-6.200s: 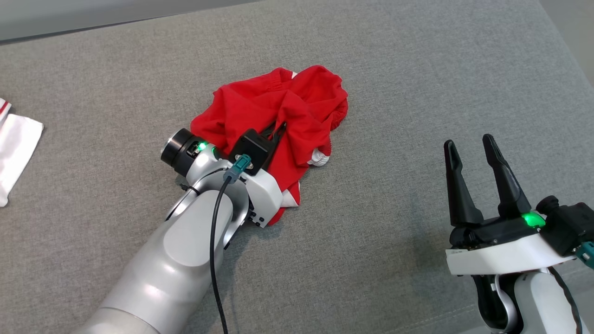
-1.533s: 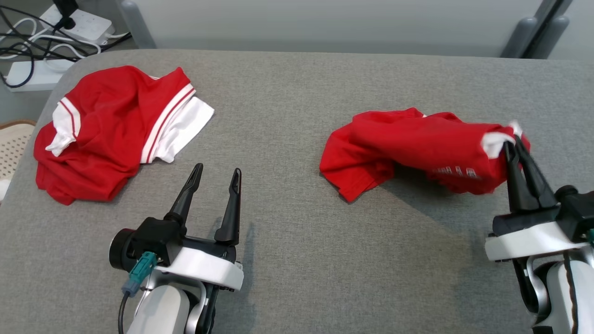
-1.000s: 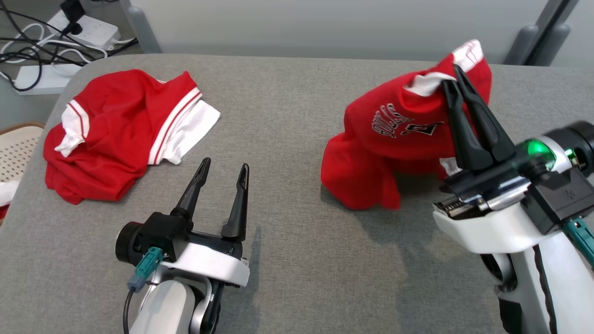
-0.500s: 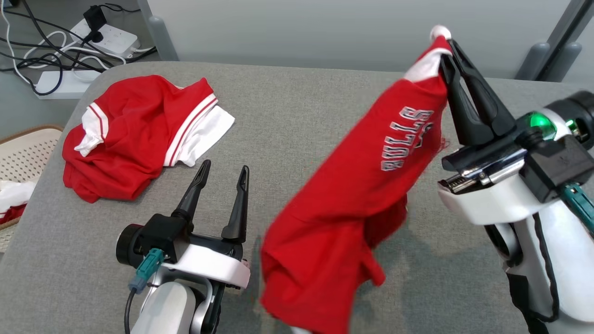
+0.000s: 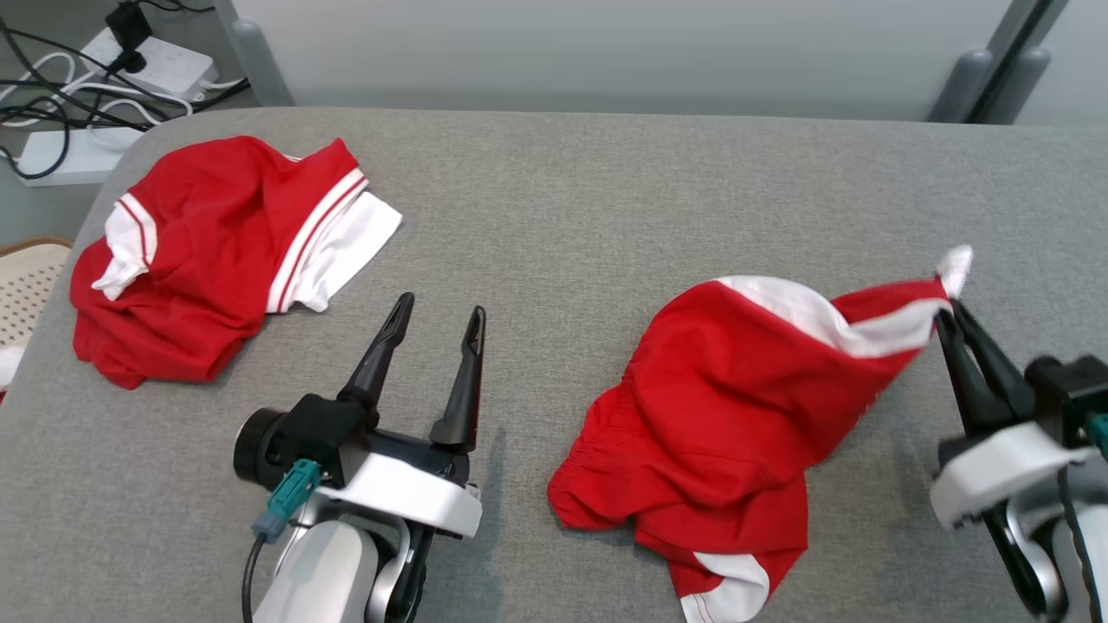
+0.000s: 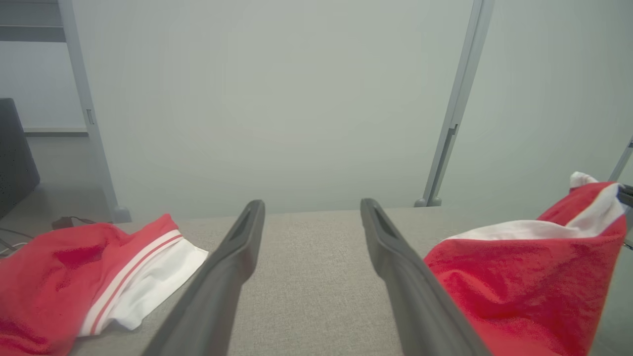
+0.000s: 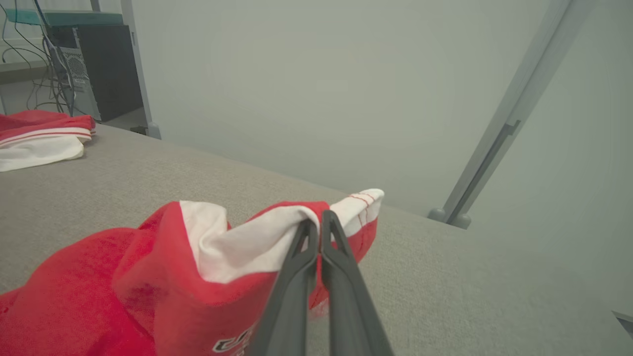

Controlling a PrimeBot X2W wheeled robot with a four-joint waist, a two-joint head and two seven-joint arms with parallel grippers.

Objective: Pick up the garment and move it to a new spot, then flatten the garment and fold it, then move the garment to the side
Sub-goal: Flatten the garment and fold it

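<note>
The garment has the white-striped edge standing up as a fold, while the red cloth lies slumped. My left gripper will grab the garment by that edge next.
The garment is red with white trim and lies crumpled on the grey surface at the right. One white-edged corner is lifted toward the right. My right gripper is shut on that corner, and the right wrist view shows its fingers pinching the white trim of the garment. My left gripper hovers open and holds nothing, left of the garment. In the left wrist view, the left gripper has bare surface between its fingers, with the garment at the right.
A second red and white garment lies bunched at the surface's far left corner. Cables and a power strip lie on the floor beyond it. A beige perforated basket stands at the left edge. A pale wall and grey posts stand behind.
The right gripper, which held the garment high in the air, has come down and to the right. The garment now rests on the surface with one corner held up. The camera view shifted.
</note>
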